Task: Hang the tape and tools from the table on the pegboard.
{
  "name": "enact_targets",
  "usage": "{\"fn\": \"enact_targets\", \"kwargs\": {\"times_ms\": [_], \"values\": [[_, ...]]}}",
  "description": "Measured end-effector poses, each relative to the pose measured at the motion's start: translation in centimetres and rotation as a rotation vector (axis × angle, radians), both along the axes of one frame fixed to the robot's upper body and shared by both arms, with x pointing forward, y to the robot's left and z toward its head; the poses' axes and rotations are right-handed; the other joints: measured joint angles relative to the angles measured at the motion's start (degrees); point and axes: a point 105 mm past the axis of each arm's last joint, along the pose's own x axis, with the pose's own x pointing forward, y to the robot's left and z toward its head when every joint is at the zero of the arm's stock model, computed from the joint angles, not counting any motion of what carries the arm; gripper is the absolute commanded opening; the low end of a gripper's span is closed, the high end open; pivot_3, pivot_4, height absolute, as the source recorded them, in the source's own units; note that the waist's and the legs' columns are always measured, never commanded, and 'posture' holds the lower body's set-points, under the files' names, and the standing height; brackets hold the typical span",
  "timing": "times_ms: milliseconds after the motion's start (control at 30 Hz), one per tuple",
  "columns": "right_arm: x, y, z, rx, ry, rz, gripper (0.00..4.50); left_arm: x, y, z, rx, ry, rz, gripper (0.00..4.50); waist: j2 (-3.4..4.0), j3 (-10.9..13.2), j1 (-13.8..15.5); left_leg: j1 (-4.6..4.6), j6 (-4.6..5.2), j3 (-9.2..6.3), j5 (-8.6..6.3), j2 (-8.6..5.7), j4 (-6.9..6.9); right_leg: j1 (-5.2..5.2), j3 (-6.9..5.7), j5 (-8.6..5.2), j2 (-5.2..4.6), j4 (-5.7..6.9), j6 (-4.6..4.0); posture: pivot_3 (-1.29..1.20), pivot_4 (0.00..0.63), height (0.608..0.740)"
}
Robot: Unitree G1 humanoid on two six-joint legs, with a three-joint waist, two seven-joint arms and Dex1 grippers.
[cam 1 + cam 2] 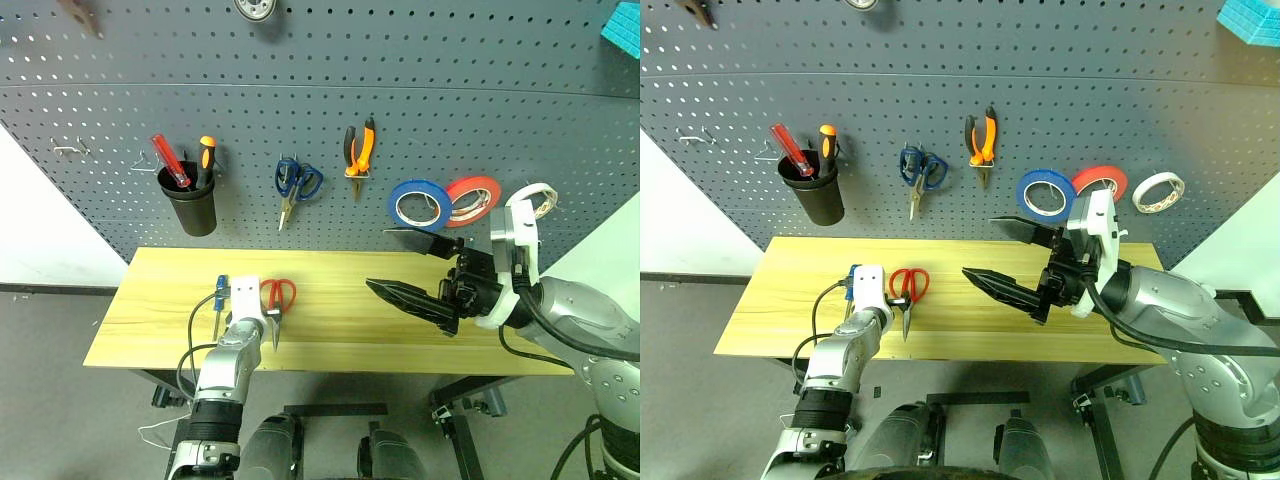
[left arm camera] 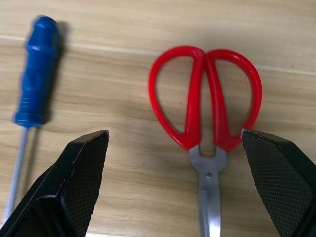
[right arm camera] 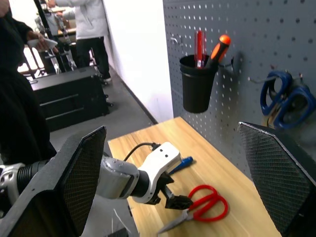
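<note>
The scissors' metal pivot (image 2: 208, 168) is still below the fingers of my left gripper, so my left gripper needs to come down before it closes on the scissors.
Red-handled scissors (image 2: 205, 123) lie on the light wood table (image 1: 160, 300), handles toward the pegboard (image 1: 480, 120). A small blue-handled screwdriver (image 2: 34, 94) lies just to their left. My left gripper (image 2: 173, 140) hovers low over the scissors' handles, open, its fingers either side of them and holding nothing. On the pegboard hang the orange-and-black pliers (image 1: 360, 150) and the blue tape (image 1: 420, 205). My right gripper (image 1: 377, 258) is raised above the table's right half, open and empty, pointing left.
Also on the pegboard are a black cup (image 1: 190, 205) with red and orange-black screwdrivers, blue-handled scissors (image 1: 297, 183), a red-orange roll (image 1: 472, 197) and a white roll (image 1: 1158, 191). People (image 3: 19, 113) stand beyond the table's left end.
</note>
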Motion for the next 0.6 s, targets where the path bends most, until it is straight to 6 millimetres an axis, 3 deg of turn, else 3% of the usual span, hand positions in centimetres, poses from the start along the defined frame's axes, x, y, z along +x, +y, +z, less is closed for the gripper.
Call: {"fn": "enact_targets", "kwargs": {"times_ms": [300, 600], "values": [[-0.3, -0.5, -0.3, -0.022, 0.008, -0.027, 4.48, 0.5, -2.0, -1.6, -0.044, 0.081, -0.047, 4.50, -0.05, 0.22, -0.74, -0.19, 0.03, -0.01, -0.02, -0.02, 0.04, -0.12, -0.05, 0.07, -0.01, -0.03, 0.13, -0.05, 0.148, 0.740], [-0.4, -0.8, -0.4, -0.028, 0.020, -0.041, 4.48, 1.0, -2.3, -2.0, -0.047, 0.103, -0.056, 4.50, -0.05, 0.24, -1.39, -0.21, 0.04, -0.02, -0.03, -0.03, 0.05, -0.12, -0.07, 0.09, -0.01, -0.03, 0.18, -0.05, 0.147, 0.740]]}}
